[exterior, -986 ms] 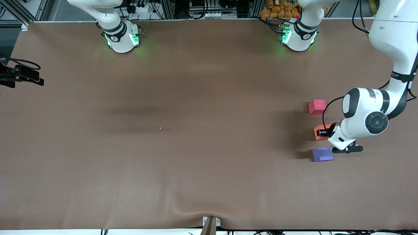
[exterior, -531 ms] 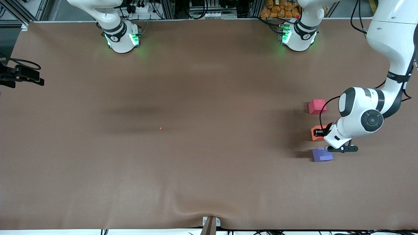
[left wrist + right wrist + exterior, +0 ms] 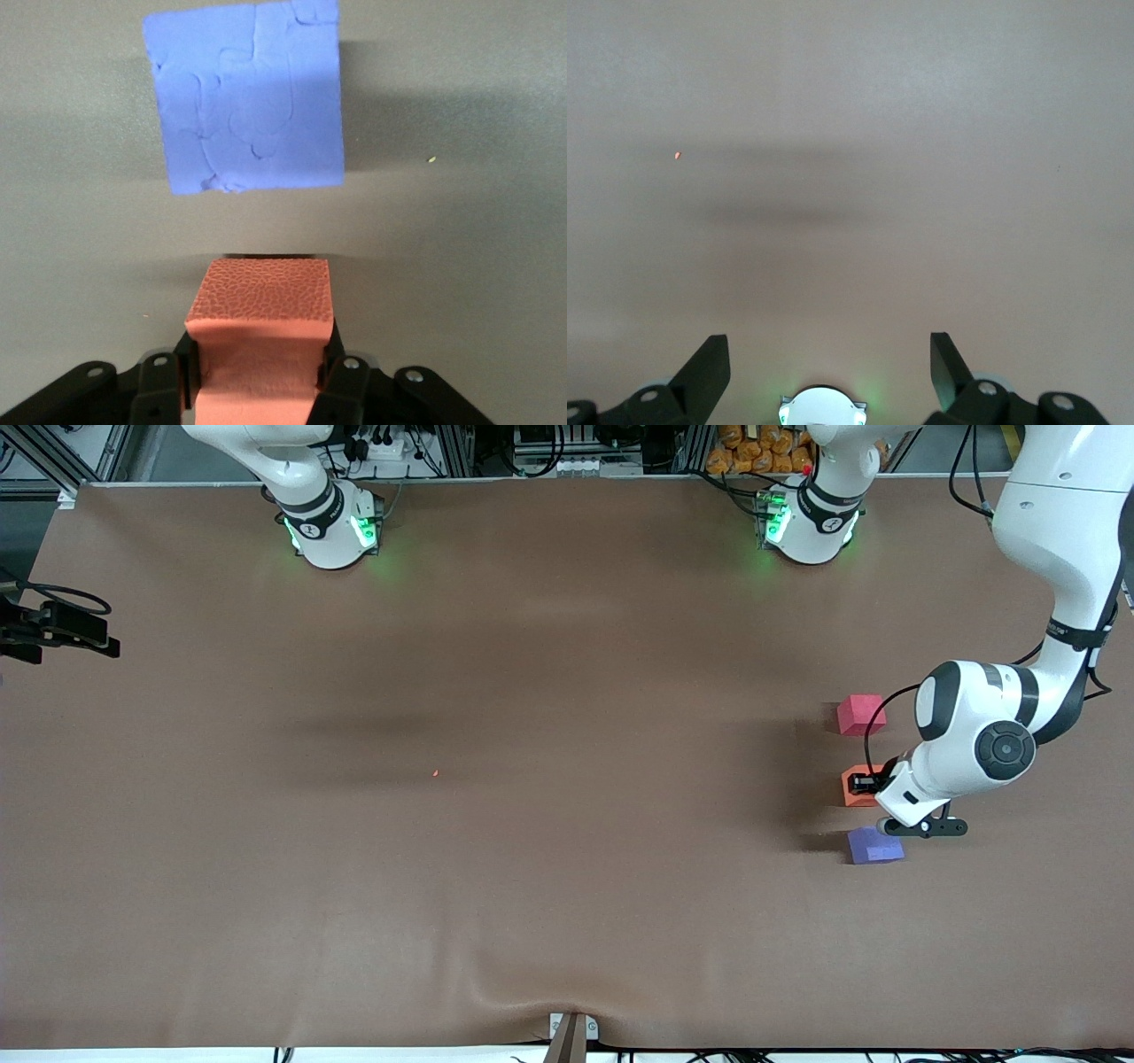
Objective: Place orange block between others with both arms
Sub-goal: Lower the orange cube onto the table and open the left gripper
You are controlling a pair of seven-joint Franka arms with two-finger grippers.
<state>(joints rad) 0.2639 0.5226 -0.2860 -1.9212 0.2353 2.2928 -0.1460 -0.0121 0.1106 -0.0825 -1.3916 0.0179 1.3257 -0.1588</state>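
Observation:
I need to open my left gripper now, because the orange block's lower edge [image 3: 858, 804] [image 3: 270, 260] is resting on the tabletop between both cubes.
My left gripper [image 3: 861, 784] is shut on the orange block [image 3: 853, 790], low over the table between the other two cubes. In the left wrist view the block [image 3: 261, 297] is pinched between the black fingers [image 3: 341, 381]. The purple-blue cube [image 3: 248, 97] lies just past it, with a strip of bare cloth between them. From the front, the red-pink cube [image 3: 859, 715] sits farther from the camera than the orange block and the purple-blue cube [image 3: 874, 845] nearer. My right gripper [image 3: 828, 354] hangs open and empty high over its own base, partly in the front view, at its left edge.
Brown cloth [image 3: 532, 868] covers the whole table. A tiny orange speck [image 3: 435, 772] lies near the middle. A black clamp with a cable [image 3: 58, 631] juts in at the right arm's end. The green-lit bases [image 3: 332, 531] stand along the back edge.
My left arm has carried the orange block a little toward the right arm's end, more in line with the other two cubes. The right arm has not moved.

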